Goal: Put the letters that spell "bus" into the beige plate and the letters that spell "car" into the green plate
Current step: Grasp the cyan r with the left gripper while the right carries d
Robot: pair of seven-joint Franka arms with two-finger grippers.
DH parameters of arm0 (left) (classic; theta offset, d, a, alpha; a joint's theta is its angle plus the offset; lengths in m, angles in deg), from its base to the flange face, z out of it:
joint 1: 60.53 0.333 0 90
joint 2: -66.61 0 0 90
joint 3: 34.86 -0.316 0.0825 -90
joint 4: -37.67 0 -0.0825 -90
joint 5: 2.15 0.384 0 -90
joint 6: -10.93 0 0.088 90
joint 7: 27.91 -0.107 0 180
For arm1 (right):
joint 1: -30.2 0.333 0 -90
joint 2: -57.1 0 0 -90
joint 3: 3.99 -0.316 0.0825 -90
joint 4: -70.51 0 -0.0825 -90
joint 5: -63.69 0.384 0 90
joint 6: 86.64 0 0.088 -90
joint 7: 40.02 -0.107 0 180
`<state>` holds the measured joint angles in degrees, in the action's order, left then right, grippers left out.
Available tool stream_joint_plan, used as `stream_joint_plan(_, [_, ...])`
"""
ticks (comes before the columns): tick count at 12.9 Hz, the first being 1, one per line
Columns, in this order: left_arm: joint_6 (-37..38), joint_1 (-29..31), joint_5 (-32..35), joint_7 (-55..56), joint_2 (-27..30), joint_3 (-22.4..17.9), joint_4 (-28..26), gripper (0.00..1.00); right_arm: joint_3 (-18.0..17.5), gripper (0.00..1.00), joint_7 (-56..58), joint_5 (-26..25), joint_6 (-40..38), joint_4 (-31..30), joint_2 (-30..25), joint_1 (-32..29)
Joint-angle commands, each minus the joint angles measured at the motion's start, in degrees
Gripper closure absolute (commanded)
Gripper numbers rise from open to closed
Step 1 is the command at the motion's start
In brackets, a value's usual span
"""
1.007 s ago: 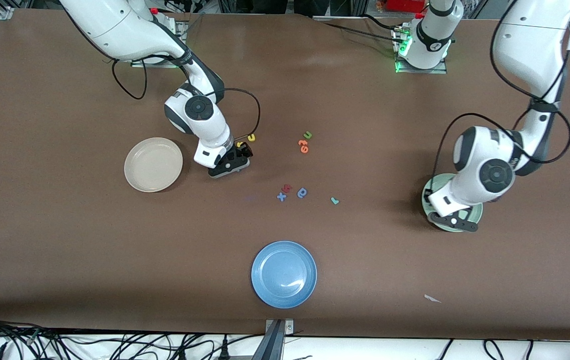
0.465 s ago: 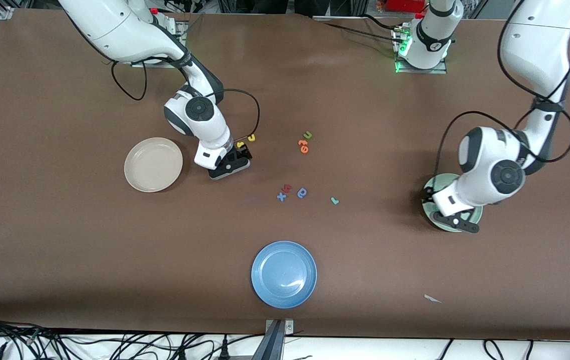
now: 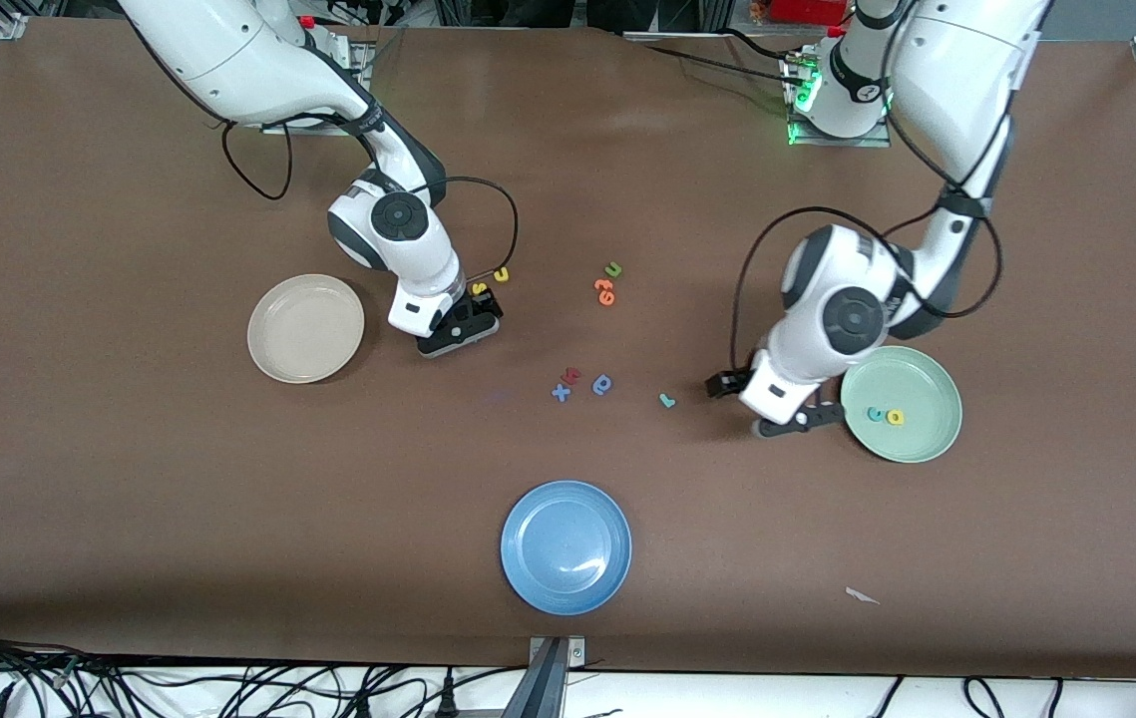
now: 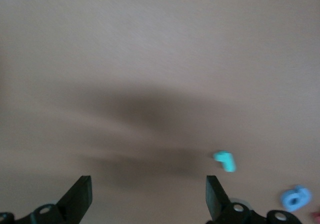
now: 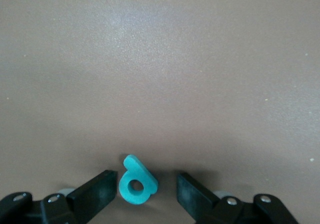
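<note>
The word "car" in the green plate (image 3: 912, 379) isn't finished yet. My left gripper should next grab the teal "r" by its stem (image 3: 667, 401) to finish spelling it.
My right gripper (image 3: 473, 311) is down at the table beside the yellow "s" (image 3: 479, 289) and yellow "u" (image 3: 501, 274), near the beige plate (image 3: 305, 329), which holds nothing. In the right wrist view the right gripper (image 5: 146, 181) is open, its fingers either side of the teal "b" (image 5: 136, 181), one close to it and the other with a gap. My left gripper (image 3: 739, 391) is open wide and empty (image 4: 148, 184), over bare table between the teal "r" (image 3: 666, 401) and the green plate (image 3: 912, 379). A teal "c" (image 3: 873, 412) and a yellow "a" (image 3: 895, 417) lie in that plate.
A blue plate (image 3: 566, 546) sits near the front edge. Mid-table lie a green "u" (image 3: 613, 269), orange letters (image 3: 605, 290), a red letter (image 3: 573, 375), a blue "x" (image 3: 561, 392) and a darker blue "b"-like letter (image 3: 603, 385). A paper scrap (image 3: 862, 595) lies toward the left arm's end.
The left arm has swung off the green plate toward the teal "r", uncovering the "c" and "a" in the plate. The right gripper has stayed beside the yellow "s".
</note>
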<state>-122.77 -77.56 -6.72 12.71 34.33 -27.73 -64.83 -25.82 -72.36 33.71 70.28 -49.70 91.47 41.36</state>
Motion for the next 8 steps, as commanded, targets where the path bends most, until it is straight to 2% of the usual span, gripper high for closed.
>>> stream_joint_plan(1, [-5.3, -3.9, -1.6, 10.9, -4.2, -0.7, 2.1, 0.0, 1.2, 0.52, 0.0, -1.4, 0.7, -0.8, 0.6, 0.7])
stream_joint_plan(2, [-6.7, -5.6, -1.3, 14.8, -5.7, -0.9, 2.3, 0.0, 1.2, 0.55, 0.0, -1.4, 0.7, -0.8, 0.5, 0.7])
stream_joint_plan(5, [-5.4, -9.2, 1.0, 24.7, -11.0, -2.2, 9.7, 0.03, 1.4, 0.63, 0.3, -1.4, 0.7, -0.7, 0.2, 0.7])
stream_joint_plan(8, [-4.5, -10.2, 3.6, 27.8, -12.4, -2.9, 11.4, 0.15, 1.4, 0.73, 0.6, -1.3, 0.5, -0.7, -0.4, 0.7])
